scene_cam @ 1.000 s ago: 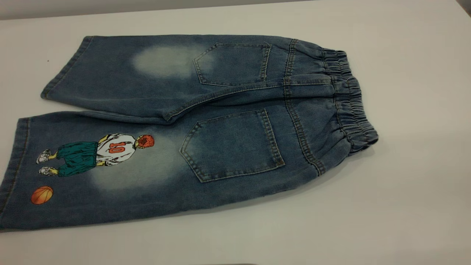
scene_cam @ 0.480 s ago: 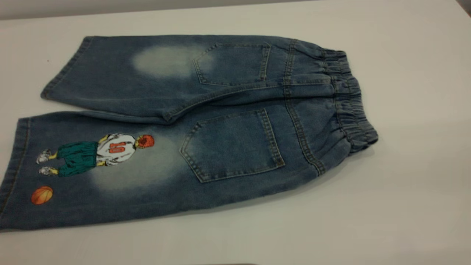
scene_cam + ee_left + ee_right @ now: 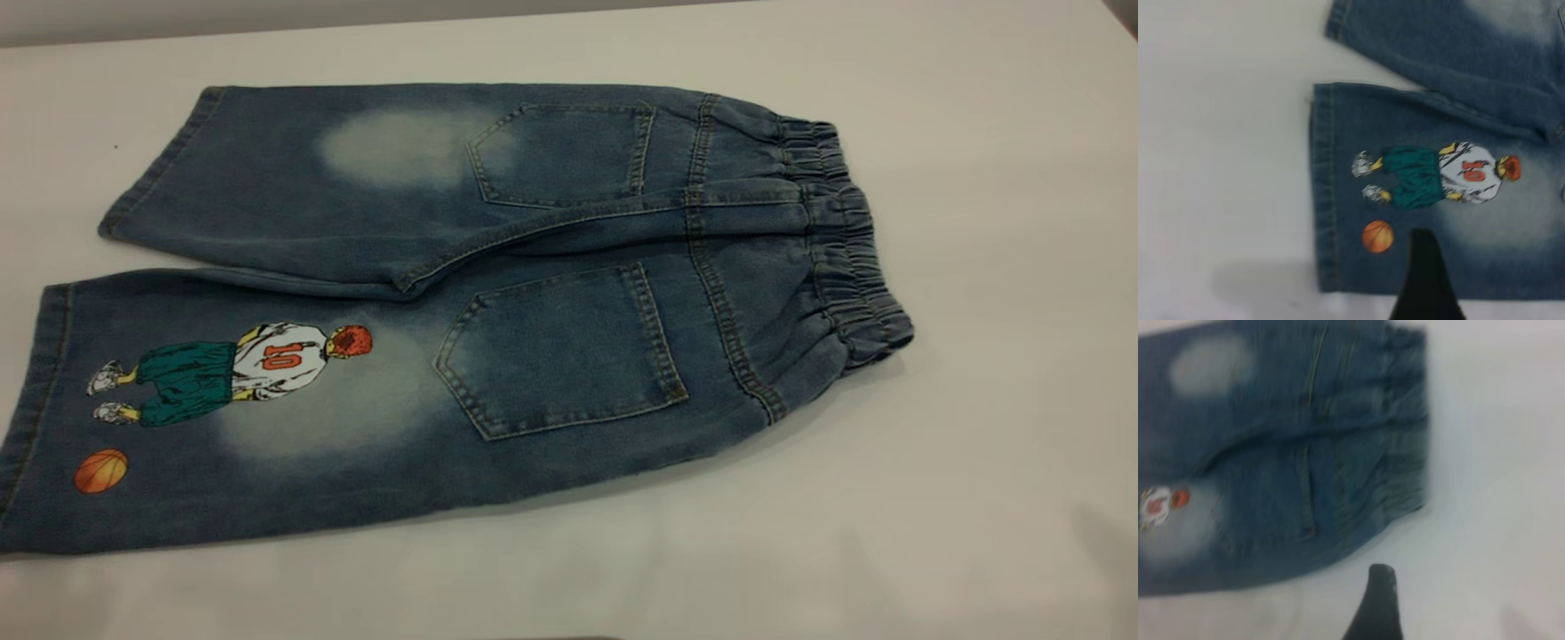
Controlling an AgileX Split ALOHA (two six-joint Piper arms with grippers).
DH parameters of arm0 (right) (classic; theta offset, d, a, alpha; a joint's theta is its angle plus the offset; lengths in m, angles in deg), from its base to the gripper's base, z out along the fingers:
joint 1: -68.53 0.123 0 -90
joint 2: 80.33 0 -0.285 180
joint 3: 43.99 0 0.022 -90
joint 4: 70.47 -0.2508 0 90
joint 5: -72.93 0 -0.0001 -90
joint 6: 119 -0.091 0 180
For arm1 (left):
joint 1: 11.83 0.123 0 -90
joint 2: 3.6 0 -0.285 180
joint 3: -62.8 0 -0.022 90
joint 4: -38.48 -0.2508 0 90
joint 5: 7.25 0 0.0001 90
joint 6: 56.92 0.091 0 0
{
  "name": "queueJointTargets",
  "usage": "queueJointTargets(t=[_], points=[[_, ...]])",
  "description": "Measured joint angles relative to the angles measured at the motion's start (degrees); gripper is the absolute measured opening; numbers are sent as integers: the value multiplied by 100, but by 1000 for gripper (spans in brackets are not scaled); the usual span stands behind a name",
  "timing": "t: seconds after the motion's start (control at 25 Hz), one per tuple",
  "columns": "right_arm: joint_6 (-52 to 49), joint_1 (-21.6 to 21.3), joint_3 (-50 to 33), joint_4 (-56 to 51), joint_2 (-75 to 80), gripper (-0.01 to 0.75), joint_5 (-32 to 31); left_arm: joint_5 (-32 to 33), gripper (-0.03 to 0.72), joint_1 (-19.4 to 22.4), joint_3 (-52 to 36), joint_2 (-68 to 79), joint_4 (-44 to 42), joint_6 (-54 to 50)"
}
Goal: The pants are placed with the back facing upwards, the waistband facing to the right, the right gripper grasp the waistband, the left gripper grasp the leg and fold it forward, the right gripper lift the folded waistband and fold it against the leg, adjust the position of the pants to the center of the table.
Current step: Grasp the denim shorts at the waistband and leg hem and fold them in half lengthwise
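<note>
The waistband [image 3: 845, 240] will be grabbed next by my right gripper, at its corner on the printed-leg side, to fold the pants.
The pants [image 3: 533, 293] lie flat on the table [image 3: 978, 462], back pockets up, with the elastic waistband [image 3: 845, 240] at the right. The printed leg [image 3: 222, 400] is the nearer one and reaches the left edge of the exterior view, where neither gripper shows. In the left wrist view my left gripper [image 3: 1475, 283] hovers above that leg's near edge [image 3: 1438, 267], beside the orange ball; one black finger [image 3: 1425, 273] shows, with nothing against it. My right gripper [image 3: 1438, 603] hangs over bare table just off the waistband's near corner [image 3: 1405, 493]; one finger [image 3: 1378, 607] shows, holding nothing.
The plain leg [image 3: 293, 178] with its faded patch lies farther back. Bare white table surrounds the pants on the right and front. The table's far edge [image 3: 356, 27] runs along the top of the exterior view.
The pants have not moved. Faint shadows have spread over the table at the front right and front left.
</note>
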Motion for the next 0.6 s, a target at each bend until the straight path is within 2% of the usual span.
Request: queueJointTargets(t=[0.28, 0.6], points=[[1798, 0, -5, -1786, 2443, 580, 601, -741, 451, 0, 0, 1445, 255, 230], [4069, 0, -9, -4097, 4556, 580, 904, -1202, 451, 0, 0, 1857, 273, 261]])
